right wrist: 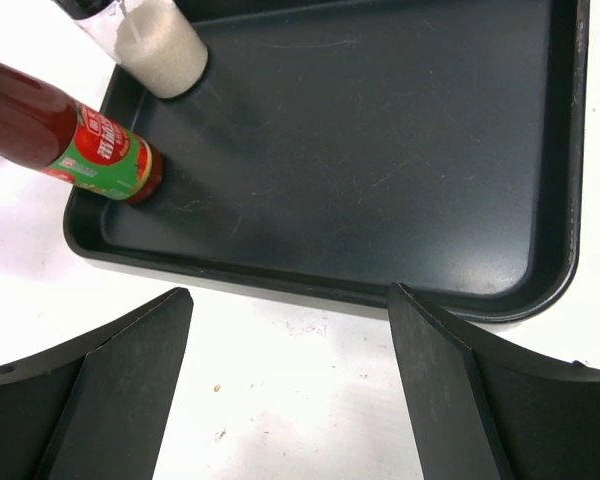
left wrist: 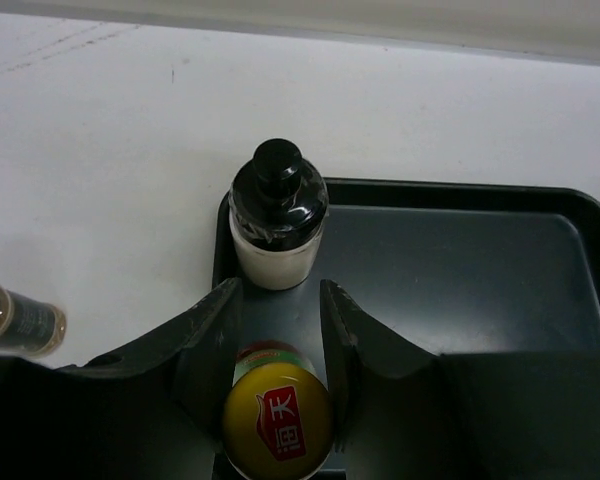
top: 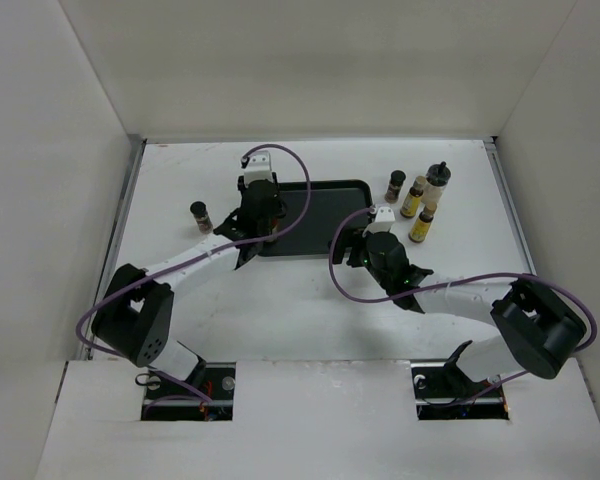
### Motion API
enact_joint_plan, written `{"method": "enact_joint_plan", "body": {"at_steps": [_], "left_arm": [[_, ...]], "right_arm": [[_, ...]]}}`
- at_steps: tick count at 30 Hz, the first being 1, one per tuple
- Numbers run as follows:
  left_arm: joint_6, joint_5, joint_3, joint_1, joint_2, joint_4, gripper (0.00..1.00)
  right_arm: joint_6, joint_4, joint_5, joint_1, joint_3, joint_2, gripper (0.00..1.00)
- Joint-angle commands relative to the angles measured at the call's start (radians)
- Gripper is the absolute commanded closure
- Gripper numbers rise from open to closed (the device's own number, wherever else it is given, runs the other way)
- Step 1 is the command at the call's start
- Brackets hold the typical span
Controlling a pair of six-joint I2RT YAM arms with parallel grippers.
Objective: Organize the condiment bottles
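The red-green bottle's base is over the flat bottom of the tray, so the bottle would land and it is now time to open my left gripper.
My left gripper [top: 252,240] hangs over the left end of the black tray [top: 325,215]. In the left wrist view its fingers [left wrist: 210,340] press both sides of the yellow cap of the red-green bottle [left wrist: 277,420], which is held just above the tray floor [right wrist: 70,140]. A pale black-capped bottle [left wrist: 277,215] stands in the tray's far left corner. My right gripper [top: 365,238] is open and empty over the table just in front of the tray's near rim [right wrist: 310,285]. Right of the tray stand a short brown bottle [top: 395,185], two slim yellow-labelled bottles [top: 414,197] [top: 423,224] and a second pale black-capped bottle [top: 438,183].
A second short brown bottle [top: 200,215] stands on the white table left of the tray, and shows at the left edge of the left wrist view [left wrist: 20,318]. White walls enclose the table on three sides. Purple cables loop above both arms.
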Motion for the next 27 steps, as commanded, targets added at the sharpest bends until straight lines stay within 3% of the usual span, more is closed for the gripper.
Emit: {"method": "enact_joint_plan", "body": {"at_steps": [1,8,12,17,21,27], "left_arm": [[-0.026,-0.001,-0.022,-0.017,-0.013,0.119,0.81],[-0.040,-0.002,-0.048,-0.026,-0.025,0.115,0.75],[-0.039,-0.012,-0.052,-0.026,-0.025,0.110,0.60],[-0.034,-0.019,-0.050,-0.028,-0.042,0.103,0.26],[-0.019,-0.027,-0.055,-0.016,-0.109,0.093,0.10],[-0.020,-0.042,-0.101,0.072,-0.292,0.087,0.09]], "right_arm": [[-0.001,0.030,0.007,-0.007,0.012,-0.020,0.14],[-0.003,0.028,0.007,-0.005,0.016,-0.012,0.13],[-0.001,0.030,0.007,-0.007,0.013,-0.015,0.10],[-0.003,0.028,0.007,-0.007,0.013,-0.018,0.08],[-0.003,0.027,0.007,-0.009,0.013,-0.018,0.08],[-0.003,0.027,0.005,-0.007,0.016,-0.010,0.08]]}}
